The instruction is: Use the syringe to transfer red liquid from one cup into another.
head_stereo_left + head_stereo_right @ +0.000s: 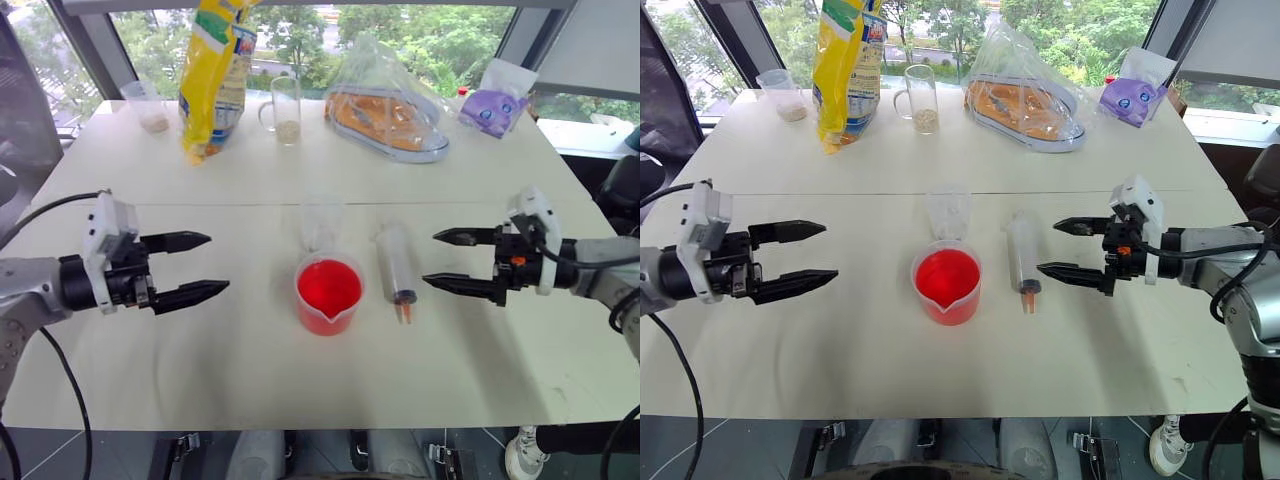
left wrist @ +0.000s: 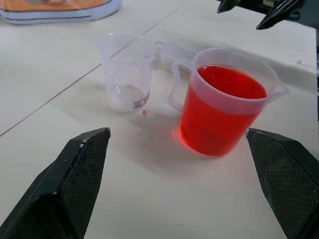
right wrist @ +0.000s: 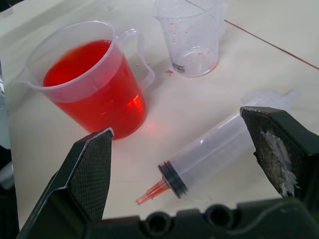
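The robot's right gripper needs to reach the long syringe and grab the syringe's clear body (image 1: 397, 260) between the syringe's thin nozzle (image 1: 405, 312) and its plunger.
The syringe (image 1: 397, 268) lies flat on the white table, its orange nozzle toward me, plunger pushed in, barrel clear. Just left of it stands the wide spouted cup (image 1: 328, 292), about two-thirds full of red liquid (image 2: 230, 82). Behind that cup, nearly touching it, stands the slim clear cup (image 1: 320, 224), which holds only droplets. My right gripper (image 1: 432, 258) hovers open just right of the syringe (image 3: 209, 149), pointing at it. My left gripper (image 1: 215, 263) hangs open to the left of the red cup, a hand's width away. Neither holds anything.
Along the far edge stand a small cup with beige grains (image 1: 150, 105), a yellow bag (image 1: 212, 75), a handled glass mug (image 1: 285, 108), a clear bag with an orange item (image 1: 390, 112) and a purple pouch (image 1: 495, 105). A seam (image 1: 250, 206) crosses the table.
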Controlling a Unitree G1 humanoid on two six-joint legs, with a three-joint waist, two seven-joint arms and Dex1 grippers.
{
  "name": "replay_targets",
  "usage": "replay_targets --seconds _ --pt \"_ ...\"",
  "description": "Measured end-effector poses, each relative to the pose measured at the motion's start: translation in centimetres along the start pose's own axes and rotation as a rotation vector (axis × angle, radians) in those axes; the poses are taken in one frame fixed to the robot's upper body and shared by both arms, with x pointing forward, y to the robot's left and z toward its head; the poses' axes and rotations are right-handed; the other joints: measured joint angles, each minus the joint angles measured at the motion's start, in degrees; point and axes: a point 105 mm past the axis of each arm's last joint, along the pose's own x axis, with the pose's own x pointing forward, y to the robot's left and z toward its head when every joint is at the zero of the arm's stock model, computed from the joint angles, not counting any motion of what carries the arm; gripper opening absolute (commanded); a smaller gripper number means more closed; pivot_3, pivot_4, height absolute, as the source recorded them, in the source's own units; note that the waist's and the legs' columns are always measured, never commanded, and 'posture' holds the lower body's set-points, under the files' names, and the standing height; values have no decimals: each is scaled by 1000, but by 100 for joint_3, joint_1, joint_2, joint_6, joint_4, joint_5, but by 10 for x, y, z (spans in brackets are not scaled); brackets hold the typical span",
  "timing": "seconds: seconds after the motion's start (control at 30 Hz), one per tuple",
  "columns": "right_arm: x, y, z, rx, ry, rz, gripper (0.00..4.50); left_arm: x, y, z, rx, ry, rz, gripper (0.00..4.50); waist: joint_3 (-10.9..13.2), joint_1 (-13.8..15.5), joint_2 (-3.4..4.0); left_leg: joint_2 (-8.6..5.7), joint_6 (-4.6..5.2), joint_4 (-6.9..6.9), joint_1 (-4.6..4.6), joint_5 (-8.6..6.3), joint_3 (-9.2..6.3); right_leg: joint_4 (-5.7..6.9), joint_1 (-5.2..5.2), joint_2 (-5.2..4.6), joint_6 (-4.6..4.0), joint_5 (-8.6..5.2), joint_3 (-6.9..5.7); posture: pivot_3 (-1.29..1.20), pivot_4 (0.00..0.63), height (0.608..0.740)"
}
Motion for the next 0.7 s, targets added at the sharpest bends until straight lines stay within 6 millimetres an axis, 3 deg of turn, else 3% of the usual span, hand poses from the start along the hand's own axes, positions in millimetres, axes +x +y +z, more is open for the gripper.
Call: replay_targets --seconds 0.7 --pt "-2 7 -1 18 9 -21 4454 10 3 1 -13 -30 -29 4500 0 1 -1 0 0 1 0 0 1 1 0 1 1 1 1 0 150 740"
